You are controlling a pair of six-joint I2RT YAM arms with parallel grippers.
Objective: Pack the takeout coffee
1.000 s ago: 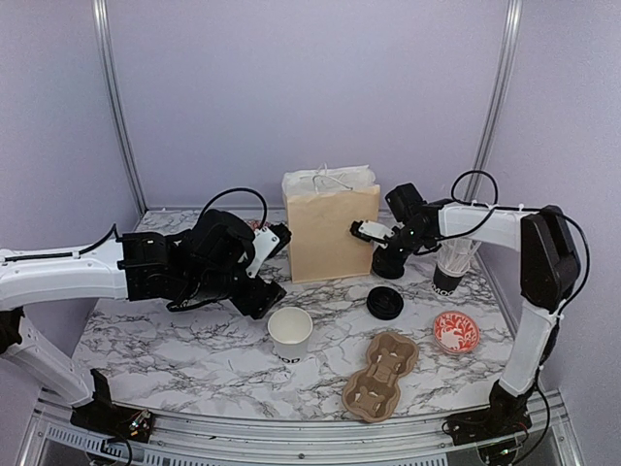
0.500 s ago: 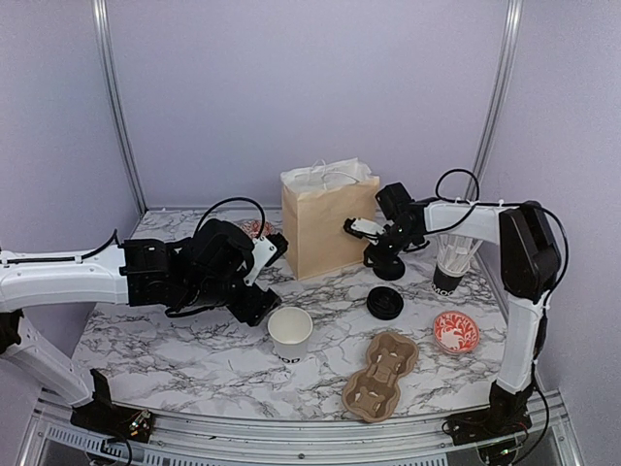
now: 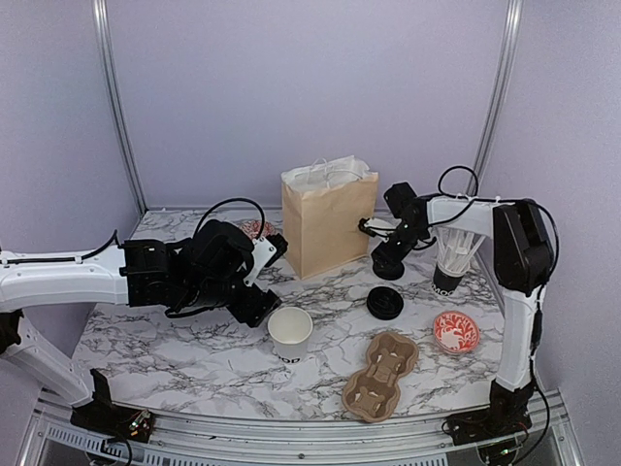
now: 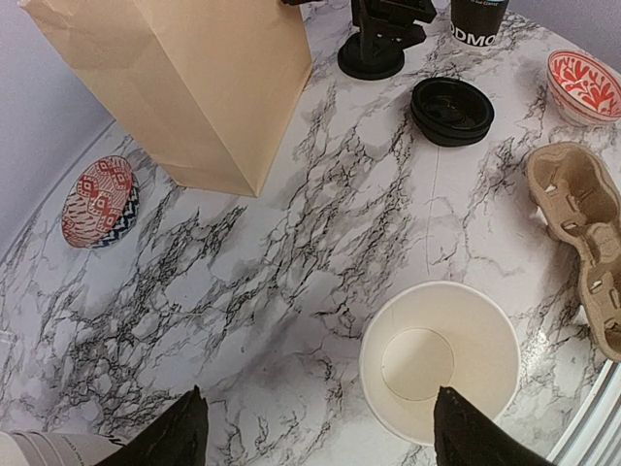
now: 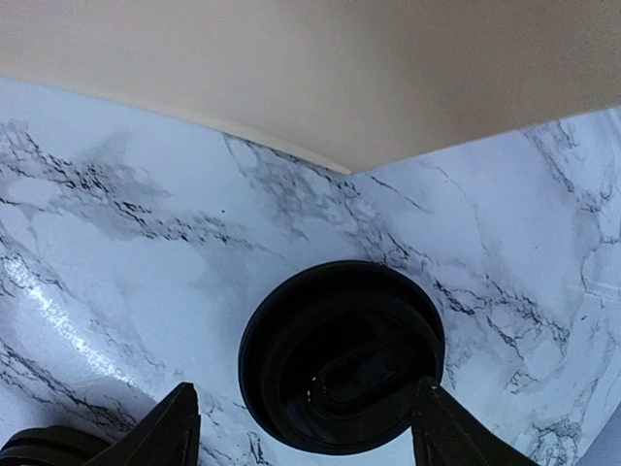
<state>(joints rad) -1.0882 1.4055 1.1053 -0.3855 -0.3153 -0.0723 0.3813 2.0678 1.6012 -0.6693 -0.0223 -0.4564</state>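
I will next grab the round black lid by its outer rim point(image 3: 388, 273) point(image 5: 254, 361) with my right gripper. The lid's bottom then stays free to fit onto the open cup.
One white paper takeout coffee cup point(image 3: 290, 333) stands open and lidless on the marble table point(image 3: 175, 340); the left wrist view shows it is empty point(image 4: 440, 361). My left gripper point(image 3: 260, 303) hangs open just left of it, and one fingertip point(image 4: 471, 437) overlaps the cup's near rim. A round black lid point(image 5: 340, 354) lies flat on the table beside the brown paper bag point(image 3: 328, 218). My right gripper point(image 3: 388, 254) stands open directly over that lid, with a fingertip point(image 5: 175, 427) on either side of it. A stack of black lids point(image 3: 385, 303) sits nearby.
A cardboard cup carrier point(image 3: 380, 377) lies front right, with a red-patterned bowl point(image 3: 456, 332) beside it. A dark cup of white sticks point(image 3: 454, 257) stands right of my right gripper. Another patterned bowl point(image 4: 99, 201) sits left of the bag.
My right gripper stayed low beside the bag and shifted only slightly, leaving the black lid on the table. The bag settled slightly. My left arm edged toward the cup.
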